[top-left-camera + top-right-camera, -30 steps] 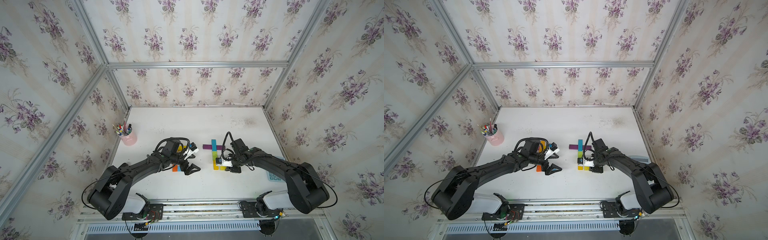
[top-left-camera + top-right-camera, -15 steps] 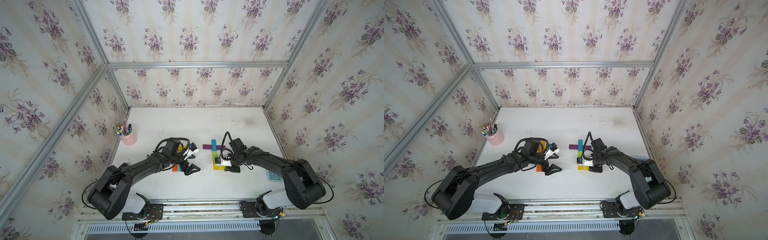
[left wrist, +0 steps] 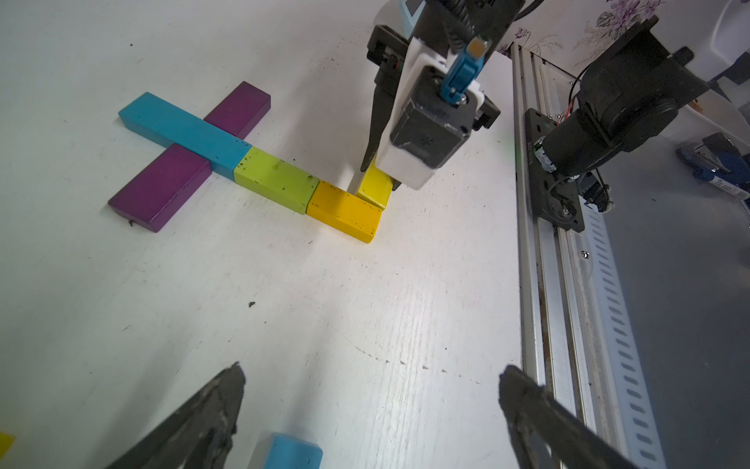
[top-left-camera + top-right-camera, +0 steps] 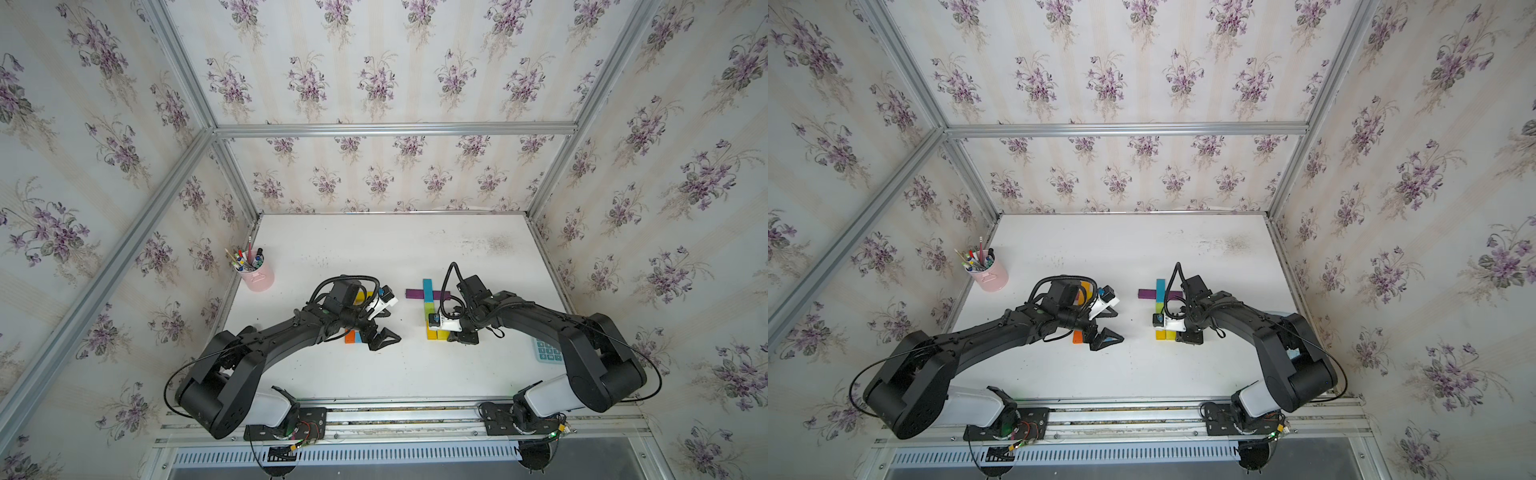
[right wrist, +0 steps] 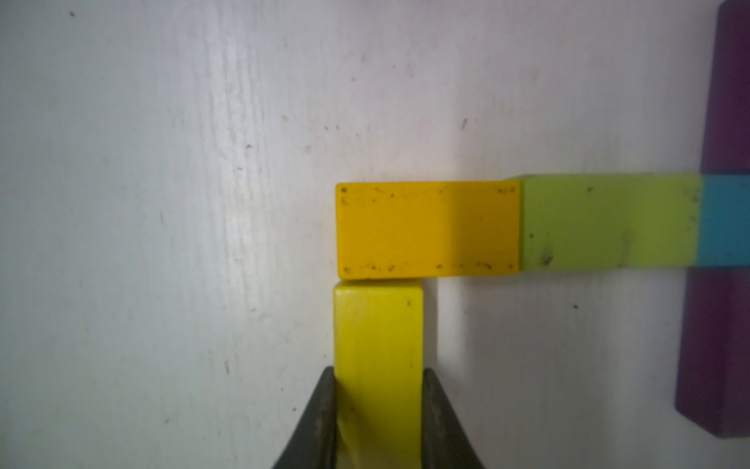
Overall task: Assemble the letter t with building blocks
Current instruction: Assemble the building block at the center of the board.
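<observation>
The yellow block's end meets the amber block's side squarely, flush at the amber block's outer corner, so it is time for my right gripper to open.
The letter t lies flat on the white table: a teal block (image 4: pixel 428 288), a lime block (image 5: pixel 608 221) and an amber block (image 5: pixel 426 229) in one line, with purple blocks (image 3: pixel 160 189) across the teal one. My right gripper (image 5: pixel 378 390) is shut on a yellow block (image 5: pixel 377 337) whose end touches the amber block's side at a right angle. My left gripper (image 3: pixel 372 371) is open and holds nothing, with a blue block (image 3: pixel 286 450) below it and an orange block (image 4: pixel 350 336) beside it. In both top views the left gripper (image 4: pixel 1108 336) is left of the letter.
A pink cup (image 4: pixel 258 276) of pens stands at the table's left edge. A teal calculator (image 4: pixel 546 351) lies at the right edge, partly under the right arm. Another yellow block (image 4: pixel 360 296) shows behind the left wrist. The metal rail (image 3: pixel 539 243) runs along the front edge.
</observation>
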You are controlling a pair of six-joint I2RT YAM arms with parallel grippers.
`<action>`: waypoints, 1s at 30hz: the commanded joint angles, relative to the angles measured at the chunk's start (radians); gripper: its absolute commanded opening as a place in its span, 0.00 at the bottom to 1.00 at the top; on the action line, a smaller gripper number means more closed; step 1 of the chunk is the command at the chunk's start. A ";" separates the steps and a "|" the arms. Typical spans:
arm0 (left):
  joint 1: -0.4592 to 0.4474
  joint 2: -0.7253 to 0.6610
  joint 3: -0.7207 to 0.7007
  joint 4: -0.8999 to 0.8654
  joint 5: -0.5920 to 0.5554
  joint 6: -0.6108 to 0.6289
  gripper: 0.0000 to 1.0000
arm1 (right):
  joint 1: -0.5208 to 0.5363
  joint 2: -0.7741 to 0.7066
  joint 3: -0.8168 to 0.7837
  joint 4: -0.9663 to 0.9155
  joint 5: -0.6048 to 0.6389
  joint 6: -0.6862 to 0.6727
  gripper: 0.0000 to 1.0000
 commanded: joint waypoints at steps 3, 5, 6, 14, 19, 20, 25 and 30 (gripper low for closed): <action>0.002 0.003 0.009 -0.007 0.017 0.018 1.00 | 0.001 0.009 -0.002 0.000 0.028 -0.002 0.19; 0.001 0.003 0.010 -0.008 0.020 0.018 1.00 | 0.001 0.010 -0.003 -0.002 0.035 0.000 0.21; 0.001 0.002 0.010 -0.007 0.021 0.018 1.00 | 0.002 0.010 -0.002 0.000 0.037 0.003 0.23; 0.001 0.003 0.015 -0.015 0.030 0.020 1.00 | 0.000 0.002 -0.009 0.030 0.091 0.035 0.55; 0.002 0.001 0.014 -0.015 0.032 0.020 1.00 | 0.000 -0.051 -0.021 0.046 0.096 0.045 0.63; 0.002 0.002 0.013 -0.016 0.031 0.020 1.00 | 0.000 -0.071 -0.019 0.045 0.091 0.052 0.66; 0.001 0.002 0.015 -0.018 0.028 0.020 1.00 | 0.006 -0.247 -0.003 -0.008 0.077 0.111 1.00; 0.000 0.003 0.018 -0.015 0.031 0.021 1.00 | 0.014 -0.578 -0.049 0.103 0.127 0.435 1.00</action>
